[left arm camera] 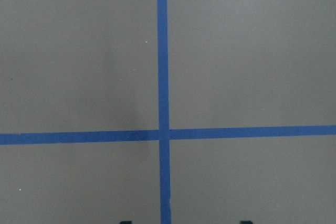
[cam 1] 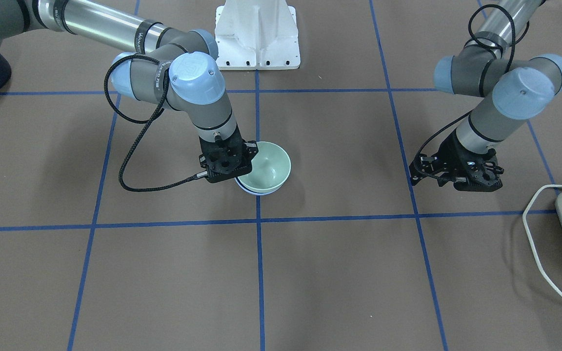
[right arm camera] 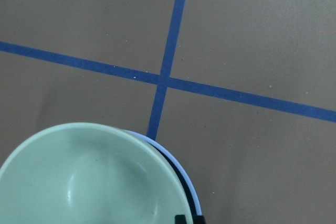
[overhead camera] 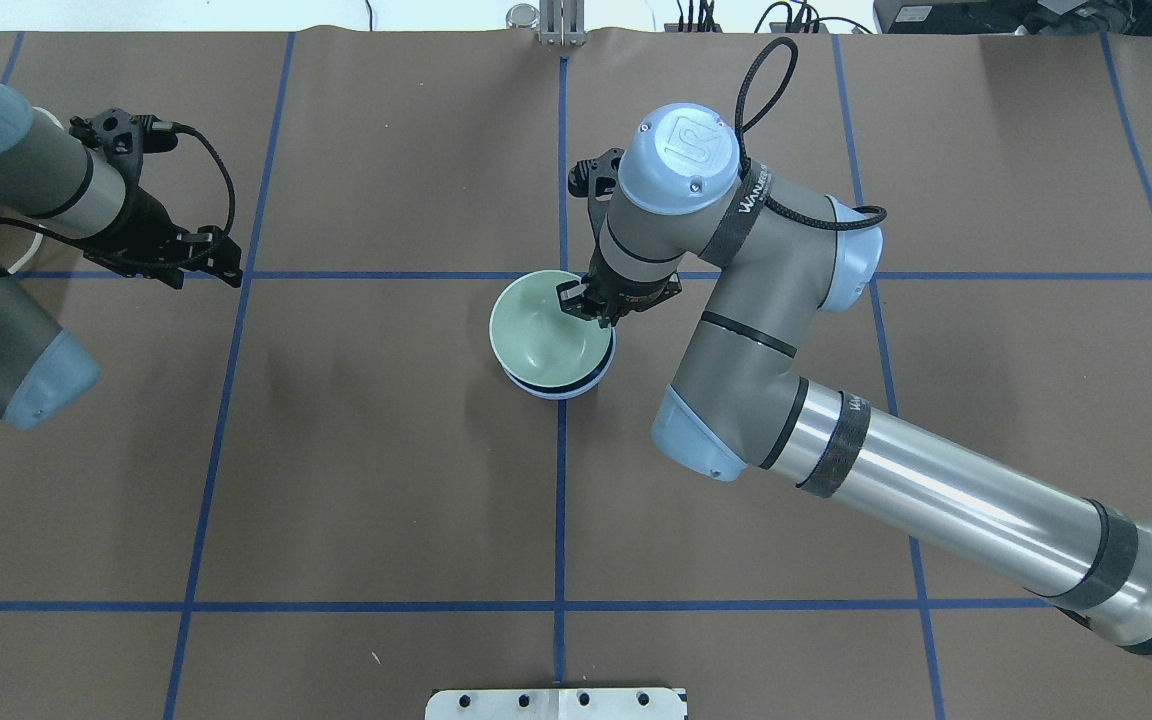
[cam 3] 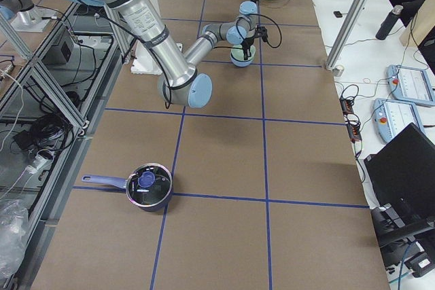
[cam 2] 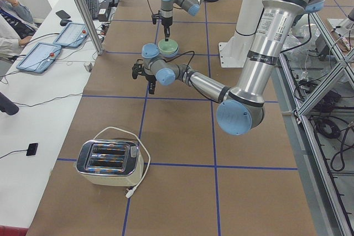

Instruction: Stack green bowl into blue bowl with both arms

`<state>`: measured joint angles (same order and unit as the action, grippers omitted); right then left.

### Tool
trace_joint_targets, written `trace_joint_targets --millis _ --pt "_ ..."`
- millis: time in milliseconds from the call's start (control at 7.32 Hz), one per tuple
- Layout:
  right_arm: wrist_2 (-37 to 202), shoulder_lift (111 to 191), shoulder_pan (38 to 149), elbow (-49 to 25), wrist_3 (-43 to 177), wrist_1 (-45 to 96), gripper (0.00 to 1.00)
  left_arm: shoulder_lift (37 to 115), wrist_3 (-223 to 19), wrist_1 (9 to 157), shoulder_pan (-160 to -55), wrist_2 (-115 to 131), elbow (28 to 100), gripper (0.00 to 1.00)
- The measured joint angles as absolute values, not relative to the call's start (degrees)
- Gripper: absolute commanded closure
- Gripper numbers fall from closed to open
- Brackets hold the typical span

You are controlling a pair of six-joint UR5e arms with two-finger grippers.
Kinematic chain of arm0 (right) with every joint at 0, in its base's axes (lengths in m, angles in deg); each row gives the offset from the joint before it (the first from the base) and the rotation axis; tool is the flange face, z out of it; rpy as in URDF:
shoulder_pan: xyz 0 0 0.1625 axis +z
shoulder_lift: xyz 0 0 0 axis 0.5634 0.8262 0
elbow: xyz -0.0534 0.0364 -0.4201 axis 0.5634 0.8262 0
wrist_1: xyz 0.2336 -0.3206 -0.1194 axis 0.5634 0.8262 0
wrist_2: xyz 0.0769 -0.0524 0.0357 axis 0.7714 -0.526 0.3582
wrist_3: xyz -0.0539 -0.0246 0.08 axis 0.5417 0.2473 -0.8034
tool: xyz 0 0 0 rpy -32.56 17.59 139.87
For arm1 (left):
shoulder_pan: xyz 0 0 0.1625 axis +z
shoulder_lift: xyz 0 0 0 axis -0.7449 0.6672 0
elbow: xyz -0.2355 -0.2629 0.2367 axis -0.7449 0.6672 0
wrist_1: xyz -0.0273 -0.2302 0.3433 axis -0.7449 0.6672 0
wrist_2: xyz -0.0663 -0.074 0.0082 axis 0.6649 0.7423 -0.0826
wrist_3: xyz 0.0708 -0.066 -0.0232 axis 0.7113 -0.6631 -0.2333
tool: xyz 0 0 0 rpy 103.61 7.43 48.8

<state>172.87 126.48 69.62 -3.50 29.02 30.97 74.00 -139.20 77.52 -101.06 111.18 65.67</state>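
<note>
The green bowl's base is inside the blue bowl's rim and the green bowl would stay nested, so my right gripper opens next.
The pale green bowl [cam 1: 270,168] sits nested, slightly tilted, in the blue bowl [cam 1: 257,192] at the table's middle; only the blue rim [overhead camera: 563,392] shows beneath it. My right gripper [overhead camera: 588,308] points down at the green bowl's rim [right arm camera: 89,182] on the robot's right side, shut on that rim; one black fingertip [right arm camera: 181,219] shows just outside it. My left gripper [overhead camera: 208,270] hovers open and empty over bare table, far from the bowls, at the right of the front-facing view [cam 1: 454,183].
A toaster [cam 2: 108,163] with a white cord [cam 1: 534,229] stands at the table's left end. A dark pot [cam 3: 148,186] with a lid sits at the right end. The white pedestal base [cam 1: 256,34] stands at the robot's side. Blue tape lines grid the brown table.
</note>
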Motion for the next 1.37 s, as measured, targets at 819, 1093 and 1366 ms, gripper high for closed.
trace_joint_targets --millis 819,1093,1366 --pt "173.4 126.9 69.6 -3.5 29.8 30.9 0.98 74.0 -139.2 77.5 -101.1 111.2 65.7 0.25" --pt "173.4 127.0 69.6 -3.6 29.8 31.0 0.96 74.0 -139.3 77.6 -101.1 111.2 65.7 0.25" --pt "173.4 127.1 69.6 -3.6 29.8 31.0 0.48 74.0 -139.3 77.6 -101.1 111.2 65.7 0.25"
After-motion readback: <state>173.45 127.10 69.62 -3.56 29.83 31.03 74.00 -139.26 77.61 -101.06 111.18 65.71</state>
